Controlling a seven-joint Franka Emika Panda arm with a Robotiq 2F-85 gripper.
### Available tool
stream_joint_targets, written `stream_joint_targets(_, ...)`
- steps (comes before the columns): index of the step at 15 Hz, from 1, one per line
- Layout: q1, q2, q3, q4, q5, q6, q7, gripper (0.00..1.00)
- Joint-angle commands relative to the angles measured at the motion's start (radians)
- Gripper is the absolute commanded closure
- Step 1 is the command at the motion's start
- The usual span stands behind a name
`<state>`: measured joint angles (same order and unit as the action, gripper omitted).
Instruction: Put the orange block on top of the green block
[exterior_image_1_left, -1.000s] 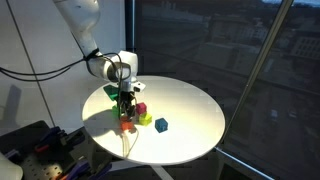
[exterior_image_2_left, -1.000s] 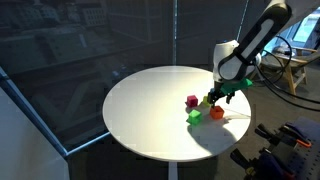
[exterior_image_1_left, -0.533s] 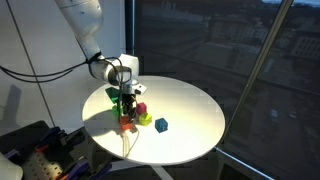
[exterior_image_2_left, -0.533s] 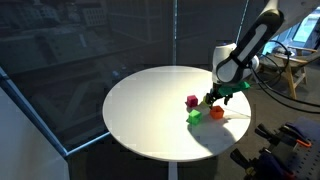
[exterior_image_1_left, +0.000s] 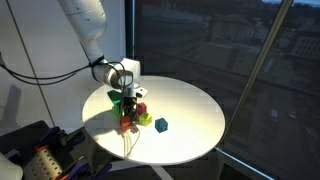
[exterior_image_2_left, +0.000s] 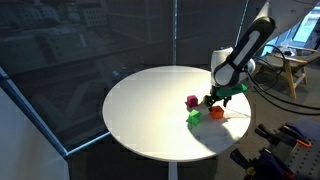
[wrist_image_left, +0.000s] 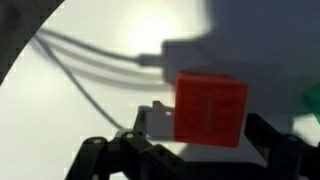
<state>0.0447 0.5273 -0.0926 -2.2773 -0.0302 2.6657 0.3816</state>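
The robot's gripper is ready to close on the orange block, since the orange block's near end is between its open fingers and closing now would hold the block.
The orange block (wrist_image_left: 210, 108) lies on the white round table (exterior_image_2_left: 150, 110). In the wrist view it sits just ahead of and between my two dark fingers. It also shows in both exterior views (exterior_image_2_left: 216, 113) (exterior_image_1_left: 126, 126). My gripper (wrist_image_left: 190, 150) is open and hovers just above the orange block (exterior_image_2_left: 222, 97) (exterior_image_1_left: 128, 102), with nothing held. The green block (exterior_image_2_left: 195, 116) sits on the table a short way beside the orange block. Only a green sliver of it shows at the right edge of the wrist view (wrist_image_left: 313, 97).
A red-magenta cube (exterior_image_2_left: 192, 101) stands next to the green block. A dark blue cube (exterior_image_1_left: 161, 125) lies a little apart from the cluster. Thin dark cable shadows (wrist_image_left: 95, 70) run across the table near the orange block. The table edge (exterior_image_2_left: 225, 150) is close by.
The arm's upper links have shifted slightly. The gripper stays open over the orange block. No block has moved.
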Motion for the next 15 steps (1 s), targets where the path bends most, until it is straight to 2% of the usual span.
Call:
stream_joint_targets(1, 0.013, 0.029, -0.014, 0.033, 0.019, -0.006, -0.014, 0.00)
stream_joint_targets(2, 0.014, 0.034, -0.016, 0.038, 0.019, -0.009, -0.013, 0.25)
stream_joint_targets(3, 0.014, 0.039, -0.016, 0.040, 0.019, -0.009, -0.014, 0.27)
stream_joint_targets(8, 0.016, 0.045, -0.016, 0.047, 0.019, -0.012, -0.016, 0.67)
stream_joint_targets(15, 0.019, -0.011, -0.014, 0.019, 0.017, -0.024, -0.024, 0.69)
